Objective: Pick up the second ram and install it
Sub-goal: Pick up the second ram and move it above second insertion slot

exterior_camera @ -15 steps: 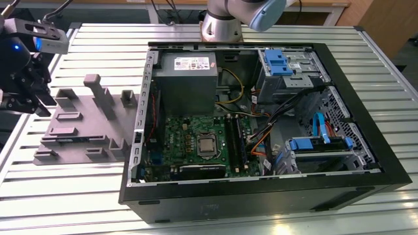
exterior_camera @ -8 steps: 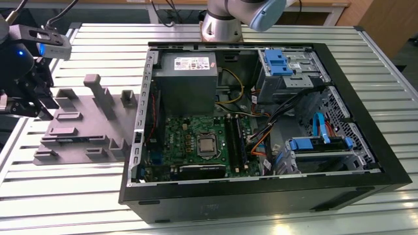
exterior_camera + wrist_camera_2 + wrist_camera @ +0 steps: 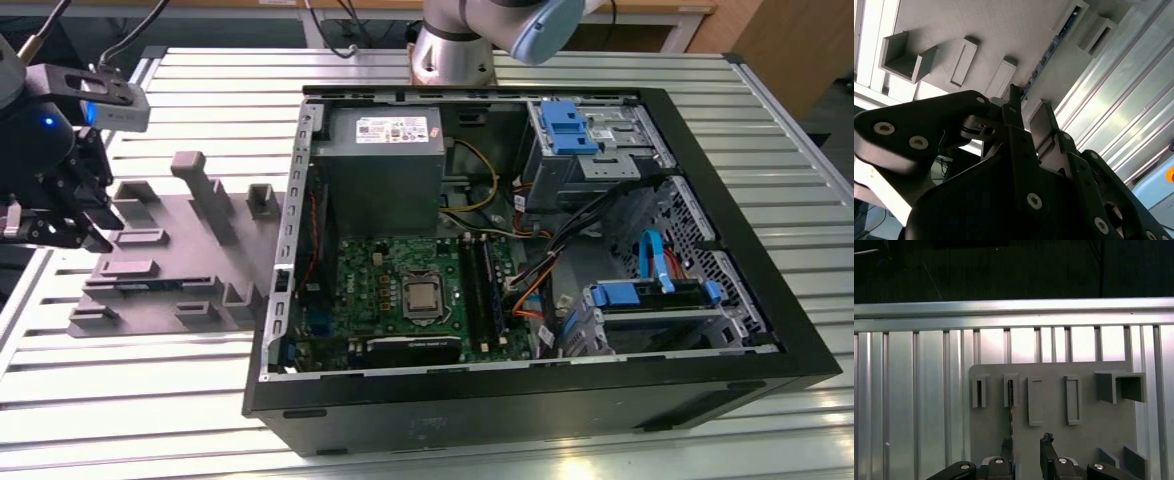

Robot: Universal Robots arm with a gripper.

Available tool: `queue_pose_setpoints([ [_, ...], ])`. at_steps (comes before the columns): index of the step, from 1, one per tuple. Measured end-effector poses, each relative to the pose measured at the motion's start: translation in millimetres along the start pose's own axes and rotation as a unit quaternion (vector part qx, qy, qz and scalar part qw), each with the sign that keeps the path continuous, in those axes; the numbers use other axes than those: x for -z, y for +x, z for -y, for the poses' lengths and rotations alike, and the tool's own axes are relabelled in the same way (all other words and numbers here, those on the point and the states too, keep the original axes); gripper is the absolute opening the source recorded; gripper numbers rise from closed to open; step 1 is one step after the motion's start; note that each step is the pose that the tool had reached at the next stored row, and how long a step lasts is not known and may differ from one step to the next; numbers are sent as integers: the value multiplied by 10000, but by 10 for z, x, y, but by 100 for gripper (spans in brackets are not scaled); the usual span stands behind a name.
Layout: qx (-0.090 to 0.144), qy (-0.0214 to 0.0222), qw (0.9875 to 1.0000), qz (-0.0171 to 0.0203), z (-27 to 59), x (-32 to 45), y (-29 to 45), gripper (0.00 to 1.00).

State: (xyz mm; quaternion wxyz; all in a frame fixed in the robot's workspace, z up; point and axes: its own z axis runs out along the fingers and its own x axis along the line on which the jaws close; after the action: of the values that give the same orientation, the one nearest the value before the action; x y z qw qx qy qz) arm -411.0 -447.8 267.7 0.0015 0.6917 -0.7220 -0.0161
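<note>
My gripper is to grab the second ram next by its bare middle part [image 3: 1011, 431], where its sides are open, because holder blocks wrap around both ends of the second ram [image 3: 1010, 410].
The second ram [image 3: 1010, 410] stands on its thin edge in a holder of the grey fixture plate [image 3: 1089, 430]. It shows as a slim dark strip in both wrist views, with bluish glints along it [image 3: 1046, 55]. My gripper [image 3: 1026, 446] hovers over the plate at the near end of the ram. It is open, and one finger [image 3: 1005, 445] is in line with the strip while the other finger [image 3: 1046, 442] stands off to the side. In the exterior view the gripper [image 3: 74, 225] hangs at the far left above the fixture plate [image 3: 174, 290]. The fingers hold nothing.
An open black computer case [image 3: 534, 250] lies at the exterior view's right of the fixture. It holds a green motherboard [image 3: 400, 290], long black memory slots [image 3: 475, 285], a grey power supply [image 3: 380, 165] and blue drive brackets [image 3: 567, 125]. Grey blocks [image 3: 207, 190] rise from the fixture. The ribbed metal table [image 3: 200, 70] runs underneath.
</note>
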Motion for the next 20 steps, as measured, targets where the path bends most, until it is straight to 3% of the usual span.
queue_pose_setpoints([
  [7, 0, -1, 10000, 0, 3, -78, 17, 36],
  [20, 1, 2, 10000, 1, 4, -89, 18, 36],
])
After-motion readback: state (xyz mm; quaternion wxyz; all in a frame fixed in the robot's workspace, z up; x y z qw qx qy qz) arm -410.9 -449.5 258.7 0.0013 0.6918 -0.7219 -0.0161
